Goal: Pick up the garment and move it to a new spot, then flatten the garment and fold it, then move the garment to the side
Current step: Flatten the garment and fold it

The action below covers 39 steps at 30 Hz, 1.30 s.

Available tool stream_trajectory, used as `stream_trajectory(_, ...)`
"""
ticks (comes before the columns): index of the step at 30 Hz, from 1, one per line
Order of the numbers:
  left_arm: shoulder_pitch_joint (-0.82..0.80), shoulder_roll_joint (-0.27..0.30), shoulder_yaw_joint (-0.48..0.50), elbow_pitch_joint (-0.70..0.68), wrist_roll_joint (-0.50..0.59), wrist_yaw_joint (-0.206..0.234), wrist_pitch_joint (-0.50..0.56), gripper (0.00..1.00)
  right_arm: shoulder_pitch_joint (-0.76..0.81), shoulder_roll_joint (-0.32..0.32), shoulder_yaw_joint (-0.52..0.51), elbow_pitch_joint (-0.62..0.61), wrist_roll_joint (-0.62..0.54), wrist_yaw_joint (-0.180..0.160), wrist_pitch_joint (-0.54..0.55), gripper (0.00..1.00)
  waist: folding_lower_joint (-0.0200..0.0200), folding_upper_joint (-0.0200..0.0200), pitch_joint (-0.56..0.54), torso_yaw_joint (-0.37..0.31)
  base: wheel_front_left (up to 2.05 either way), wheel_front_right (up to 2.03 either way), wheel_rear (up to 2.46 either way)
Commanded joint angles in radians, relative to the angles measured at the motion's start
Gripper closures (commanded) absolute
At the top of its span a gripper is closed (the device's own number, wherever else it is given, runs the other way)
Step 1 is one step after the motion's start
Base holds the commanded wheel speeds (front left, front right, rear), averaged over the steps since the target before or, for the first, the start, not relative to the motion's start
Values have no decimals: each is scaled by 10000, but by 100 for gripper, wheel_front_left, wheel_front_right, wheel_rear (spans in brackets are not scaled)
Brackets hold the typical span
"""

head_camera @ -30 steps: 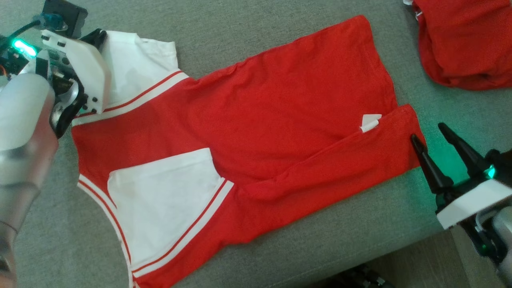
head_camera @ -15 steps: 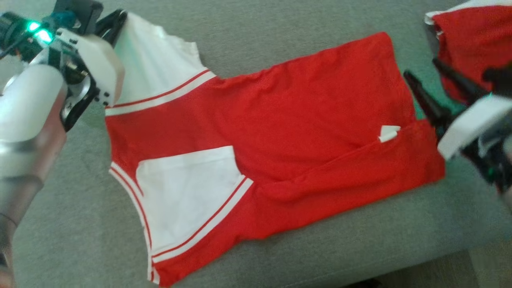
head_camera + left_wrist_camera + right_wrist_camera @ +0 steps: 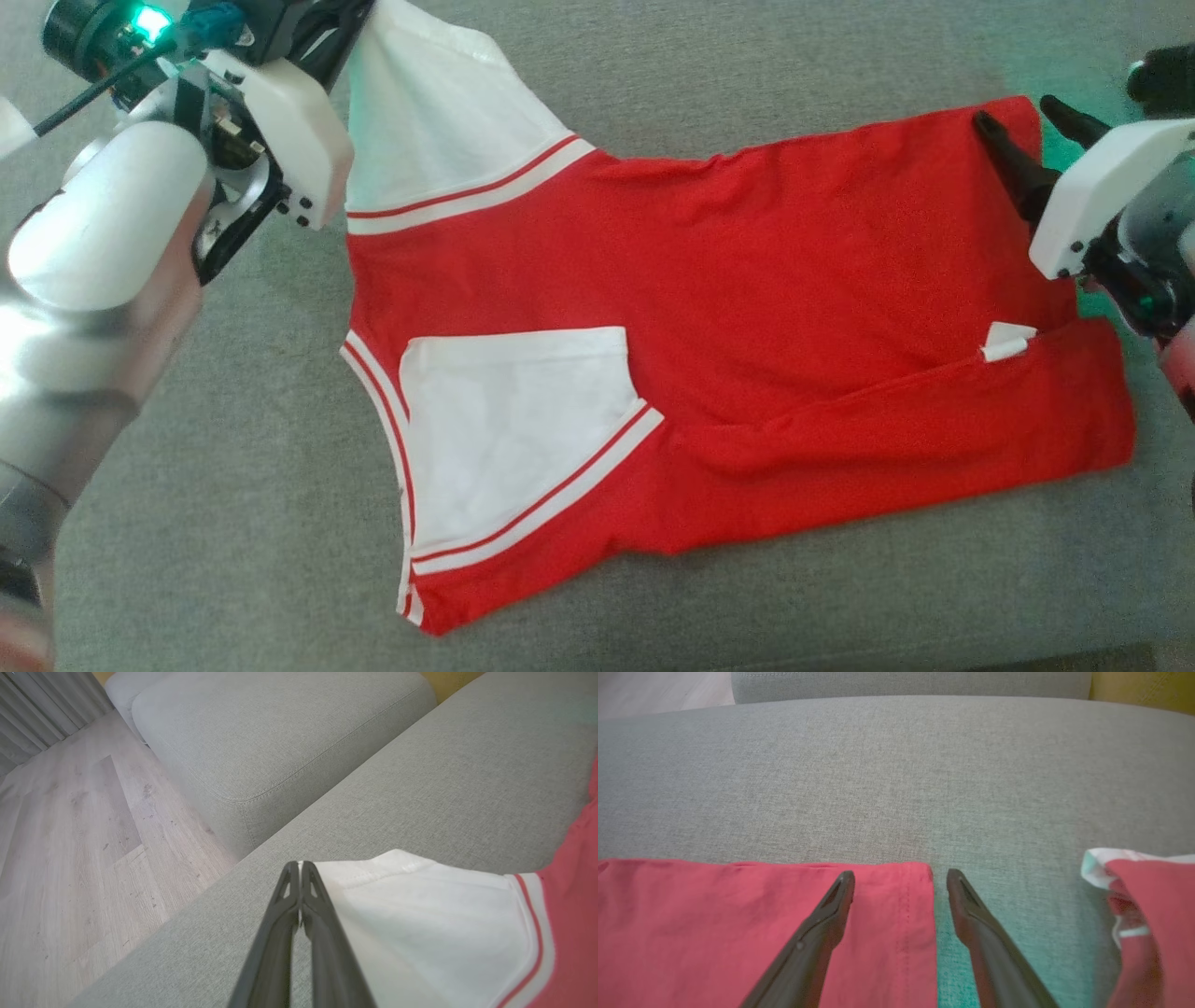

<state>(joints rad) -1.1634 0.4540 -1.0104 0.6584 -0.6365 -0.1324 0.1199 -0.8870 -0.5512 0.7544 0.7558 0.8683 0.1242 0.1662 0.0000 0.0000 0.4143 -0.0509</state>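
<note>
Next, my right gripper pinches the red hem by its corner (image 3: 1021, 108) to fold the shirt, and this leaves the white tag (image 3: 1006, 341) free.
The garment (image 3: 747, 280) is a red shirt with white, red-striped sleeves, spread on the grey sofa seat (image 3: 233, 523). My left gripper (image 3: 299, 864) is shut on the edge of the far white sleeve (image 3: 420, 914). In the head view, the left gripper (image 3: 347, 23) holds that sleeve raised at the top left. My right gripper (image 3: 900, 873) stands open at the hem's far corner, one finger over the red cloth (image 3: 714, 914) and the other over bare cushion. The head view has the right gripper (image 3: 1016, 110) at the upper right. The near sleeve lies folded onto the body.
A second red and white cloth heap (image 3: 1153, 914) lies just right of my right gripper. A separate grey cushion (image 3: 280, 732) and wooden floor (image 3: 70, 835) lie beyond the sofa's left end. The seat's front edge runs along the bottom right of the head view.
The head camera has turned, so the whole picture has shifted. Against the garment, my right gripper went from the hem's near corner to its far corner, still open. My left gripper stays shut on the sleeve.
</note>
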Motion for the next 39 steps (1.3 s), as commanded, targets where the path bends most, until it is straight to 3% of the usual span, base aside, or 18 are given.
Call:
stream_trajectory(1,-610,289,292,-224,-20,18,-82,100,-66,-135,82,-108,109,65,-98,0,0,0,28,55,0,0,0)
stream_trajectory(2,-612,276,269,-224,-25,18,-102,100,-122,-124,211,-21,181,65,-75,5,0,0,31,81,0,0,0)
stream_trajectory(3,-615,271,245,-216,-31,18,-122,100,-169,-119,329,45,264,65,-71,19,0,0,36,100,0,0,0)
stream_trajectory(4,-621,267,222,-199,-43,18,-144,100,-210,-119,430,108,355,65,-84,53,0,0,40,118,0,0,0)
stream_trajectory(6,-653,256,179,-161,-51,18,-196,100,-288,-150,683,169,491,65,-107,94,0,0,46,151,0,0,0)
stream_trajectory(7,-670,251,154,-137,-49,18,-222,100,-344,-185,770,205,533,65,-216,100,0,0,48,165,0,0,0)
stream_trajectory(12,-827,351,51,43,189,37,-623,100,-739,-267,1123,347,648,65,-1029,100,0,0,27,148,0,0,0)
stream_trajectory(20,-1371,342,340,424,797,781,-2546,100,-1336,-392,1293,642,1024,65,-2529,100,0,0,-209,70,0,0,0)
stream_trajectory(24,-1291,183,467,533,673,818,-3090,100,-1219,-650,1375,520,1513,65,-2924,100,0,0,-457,157,0,0,0)
stream_trajectory(32,315,351,319,-334,239,853,-3373,100,65,-1374,1679,-81,2531,65,-3424,100,0,0,-1141,492,0,0,0)
stream_trajectory(39,2723,1131,14,-2136,-183,1571,-3279,100,1766,-1919,1934,-608,3115,65,-3873,100,0,0,-1968,838,0,0,0)
